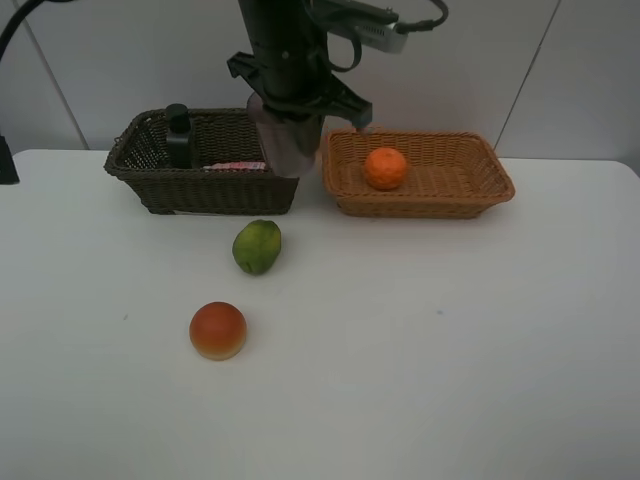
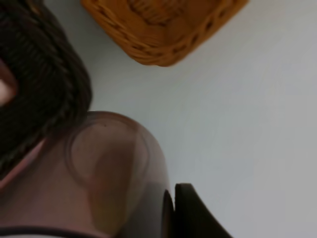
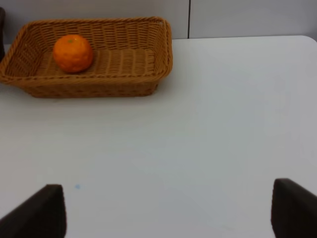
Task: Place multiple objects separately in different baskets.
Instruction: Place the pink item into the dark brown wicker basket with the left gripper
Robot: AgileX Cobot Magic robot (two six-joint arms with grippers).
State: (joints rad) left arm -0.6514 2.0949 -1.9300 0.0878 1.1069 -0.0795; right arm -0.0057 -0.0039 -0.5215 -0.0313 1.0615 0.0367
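I should move the cup about 12 cm across, over the inside of the dark brown basket, and lower it about 9 cm before my left gripper lets go of it, because the purple cup's lower end (image 1: 290,162) is sticking out past the dark brown basket's rim.
My left gripper (image 1: 288,128) is shut on the translucent purple cup (image 1: 284,150), holding it above the right end of the dark brown basket (image 1: 200,188), next to the tan basket (image 1: 430,198). The left wrist view shows the cup (image 2: 114,168) against one dark finger (image 2: 193,213). In the dark basket stands a dark bottle (image 1: 179,135), and a pink-and-white packet lies low (image 1: 236,166). An orange (image 1: 385,168) lies in the tan basket. A green fruit (image 1: 257,246) and a red-orange fruit (image 1: 218,330) rest on the table. My right gripper (image 3: 168,213) is open and empty, facing the tan basket (image 3: 99,87) and the orange (image 3: 73,53).
The white table (image 1: 450,330) stretches in front of both baskets, with a wall close behind them. The dark basket's rim (image 2: 44,89) and a corner of the tan basket (image 2: 158,44) lie right below the held cup. The right arm is outside the high view.
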